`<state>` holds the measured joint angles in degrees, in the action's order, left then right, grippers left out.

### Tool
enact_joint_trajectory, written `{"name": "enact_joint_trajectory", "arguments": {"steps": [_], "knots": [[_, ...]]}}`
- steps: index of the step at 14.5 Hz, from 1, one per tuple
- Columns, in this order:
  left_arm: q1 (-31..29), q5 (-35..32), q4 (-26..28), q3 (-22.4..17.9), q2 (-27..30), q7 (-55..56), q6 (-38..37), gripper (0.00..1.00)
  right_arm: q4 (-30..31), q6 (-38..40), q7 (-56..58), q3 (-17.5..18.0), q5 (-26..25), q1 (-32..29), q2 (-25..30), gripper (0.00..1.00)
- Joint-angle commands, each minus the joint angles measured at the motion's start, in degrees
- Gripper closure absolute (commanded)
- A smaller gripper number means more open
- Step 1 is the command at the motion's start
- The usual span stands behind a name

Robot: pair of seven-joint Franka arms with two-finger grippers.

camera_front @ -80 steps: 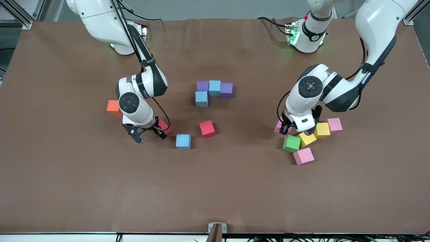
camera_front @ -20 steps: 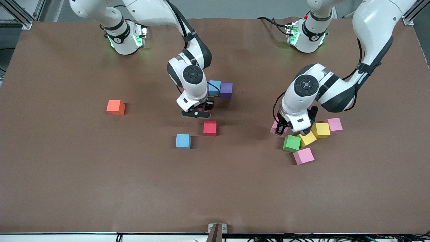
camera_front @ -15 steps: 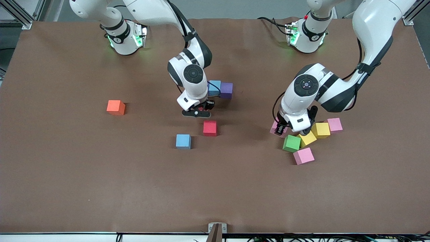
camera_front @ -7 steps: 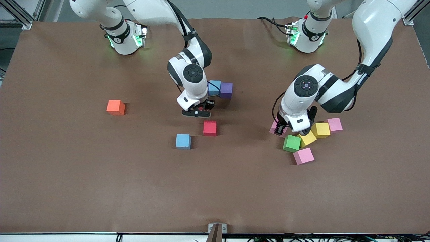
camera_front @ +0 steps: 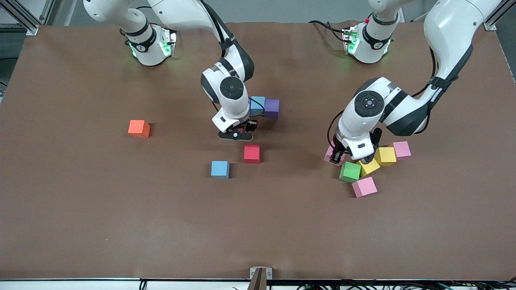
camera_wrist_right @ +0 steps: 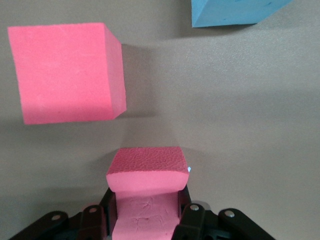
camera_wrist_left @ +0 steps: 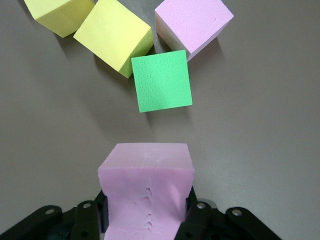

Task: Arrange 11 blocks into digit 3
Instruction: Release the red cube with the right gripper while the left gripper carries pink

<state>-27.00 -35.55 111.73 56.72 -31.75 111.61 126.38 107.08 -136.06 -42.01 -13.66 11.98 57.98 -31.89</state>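
In the right wrist view the red block's lower edge stands on the tabletop, so it is now time for my right gripper to open.
My right gripper is shut on a red block, low over the table beside the started figure. Of that figure a light blue block and a purple block show, touching; my right arm hides the rest. A second red block and a loose light blue block lie nearer the camera. My left gripper is shut on a pink block beside a cluster: green block, two yellow blocks, two pink blocks.
An orange cube sits alone toward the right arm's end of the table. The brown table cover is bare along the side nearest the camera.
Since the earliest frame my right gripper has carried a red block from beside the orange cube to the middle figure. Over the last second nothing visibly moves; the left gripper stays on its pink block.
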Motion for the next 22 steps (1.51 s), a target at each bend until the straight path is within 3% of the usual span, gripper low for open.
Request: {"name": "enact_joint_trajectory", "arguments": {"steps": [1, 2, 3, 8, 14, 16, 19, 22], "knots": [[0.19, 1.18, -1.16, 0.41, -0.68, 0.36, -1.31, 0.69, 2.08, -1.13, -0.71, -0.05, 1.12, 1.08, 0.43, 0.71], [0.19, 1.18, -1.16, 0.41, -0.68, 0.97, -1.31, 0.69, 2.08, -1.05, -0.71, -0.05, 1.12, 0.90, 0.43, 0.20], [0.28, 1.18, -1.16, 0.41, -0.77, 2.72, -1.31, 0.69, 1.91, -0.96, -0.62, -0.05, 1.12, 0.82, 0.43, 0.00], [1.60, 0.92, -1.16, 0.32, -1.65, 11.95, -0.60, 0.69, 1.38, -0.43, -0.09, -0.22, 1.12, 0.55, 1.22, 0.00], [5.37, 0.74, -1.69, 0.32, -4.02, 20.04, 0.18, 0.68, 1.55, 5.19, -0.88, -1.36, 1.12, -2.61, 8.77, 0.00], [6.86, 0.92, -1.60, 0.23, -4.55, 24.86, 1.93, 0.68, 1.38, 8.26, -1.32, -3.90, 0.68, -3.40, 10.09, 0.00], [12.21, 0.83, -1.95, -0.38, -6.22, 31.54, 2.73, 0.68, 0.24, 14.05, -1.15, -12.15, 0.07, -3.40, 10.89, 0.00], [23.35, 1.18, -5.99, -8.26, -7.36, 36.47, 2.74, 0.68, -0.55, 15.48, -4.72, -13.67, -2.22, -3.14, 10.63, 0.00]]}}
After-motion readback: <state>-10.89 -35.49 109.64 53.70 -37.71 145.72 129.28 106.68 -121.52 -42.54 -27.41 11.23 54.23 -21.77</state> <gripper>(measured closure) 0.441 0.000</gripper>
